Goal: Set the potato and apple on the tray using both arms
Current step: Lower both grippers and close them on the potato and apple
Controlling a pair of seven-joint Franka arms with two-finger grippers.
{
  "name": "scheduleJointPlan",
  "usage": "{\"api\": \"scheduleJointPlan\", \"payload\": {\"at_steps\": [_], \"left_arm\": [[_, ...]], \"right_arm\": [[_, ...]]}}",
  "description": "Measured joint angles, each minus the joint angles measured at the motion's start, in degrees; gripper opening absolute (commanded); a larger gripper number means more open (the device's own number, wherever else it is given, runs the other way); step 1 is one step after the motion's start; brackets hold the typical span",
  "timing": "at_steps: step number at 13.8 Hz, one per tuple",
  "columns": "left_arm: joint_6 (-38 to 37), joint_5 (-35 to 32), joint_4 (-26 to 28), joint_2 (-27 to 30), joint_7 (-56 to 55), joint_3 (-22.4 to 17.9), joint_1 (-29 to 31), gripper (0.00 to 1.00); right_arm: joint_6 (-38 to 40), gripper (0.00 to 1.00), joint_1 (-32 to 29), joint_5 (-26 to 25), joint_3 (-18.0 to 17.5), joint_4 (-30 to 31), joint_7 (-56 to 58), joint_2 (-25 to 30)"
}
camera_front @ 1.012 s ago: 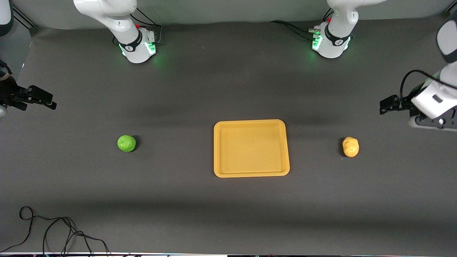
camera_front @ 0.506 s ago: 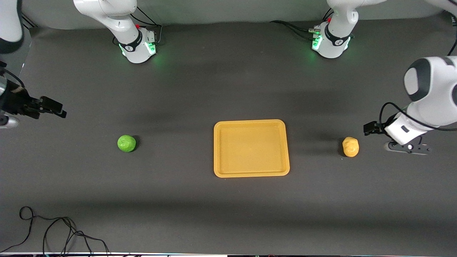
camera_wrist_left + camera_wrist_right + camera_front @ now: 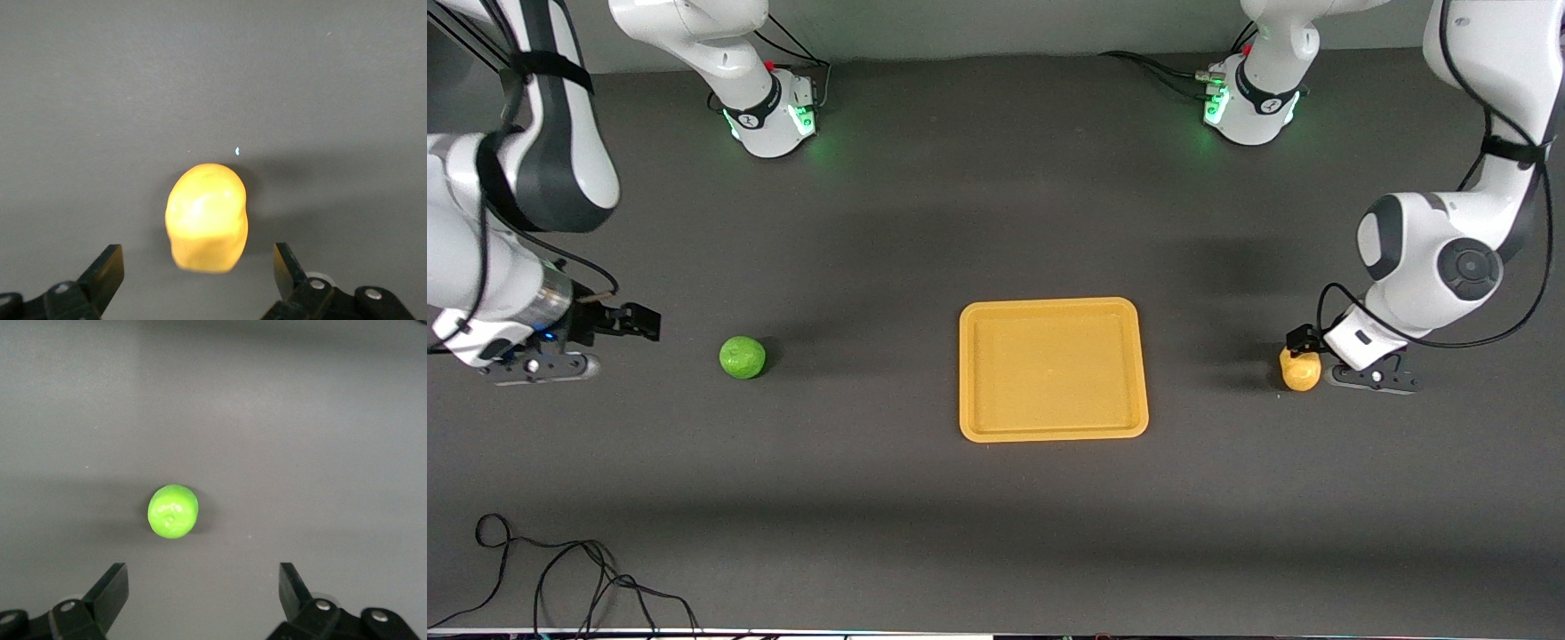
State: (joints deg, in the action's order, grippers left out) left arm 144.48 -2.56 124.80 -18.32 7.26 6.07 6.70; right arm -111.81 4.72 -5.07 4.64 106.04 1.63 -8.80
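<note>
The potato's near end [image 3: 207, 257] is still beyond my open left fingers and closing now would miss, so my left gripper should lower about 5 cm before closing on the potato.
The yellow-orange tray [image 3: 1052, 431] lies flat mid-table, with nothing on it. The potato [image 3: 1299, 372] lies on the mat toward the left arm's end; it also shows in the left wrist view [image 3: 207, 217]. My left gripper [image 3: 1303, 341] is open just over it, its fingers [image 3: 105, 275] wide on either side, not touching. The green apple [image 3: 742, 356] lies toward the right arm's end and shows in the right wrist view [image 3: 173, 511]. My right gripper [image 3: 640, 322] is open and empty, high over the mat a short way from the apple.
Both arm bases [image 3: 772, 120] glow green along the table's farther edge. A black cable [image 3: 560, 578] loops on the mat at the near corner by the right arm's end. Dark mat surrounds the tray.
Both arms have swung inward and down. The left gripper came to the potato; the right gripper moved closer to the apple. Potato, apple and tray have not moved.
</note>
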Motion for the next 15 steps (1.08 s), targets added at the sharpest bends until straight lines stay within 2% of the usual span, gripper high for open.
{"api": "scheduleJointPlan", "payload": {"at_steps": [3,6,8,11,15], "left_arm": [[4.39,-0.34,0.77,-3.46,0.05,-0.01,0.0,0.98],[6.29,-1.32,0.78,-5.28,0.05,-0.03,0.0,0.89],[7.41,-1.38,0.77,-5.94,0.08,-0.03,0.0,0.8],[7.62,-1.39,0.71,-6.03,0.08,-0.03,0.0,0.58],[7.34,-1.39,0.41,-4.93,-0.05,-0.03,0.0,0.4]], "right_arm": [[-10.65,1.0,0.99,0.02,0.0,7.36,-0.75,-0.54],[-18.05,1.0,0.94,2.42,0.39,15.7,-0.75,-0.98],[-18.75,1.0,0.91,4.76,0.5,17.21,-0.75,-1.64],[-18.91,1.0,0.9,8.59,0.55,17.64,-0.75,-3.0],[-23.3,1.0,0.92,9.62,0.55,18.12,-0.75,-7.48]]}}
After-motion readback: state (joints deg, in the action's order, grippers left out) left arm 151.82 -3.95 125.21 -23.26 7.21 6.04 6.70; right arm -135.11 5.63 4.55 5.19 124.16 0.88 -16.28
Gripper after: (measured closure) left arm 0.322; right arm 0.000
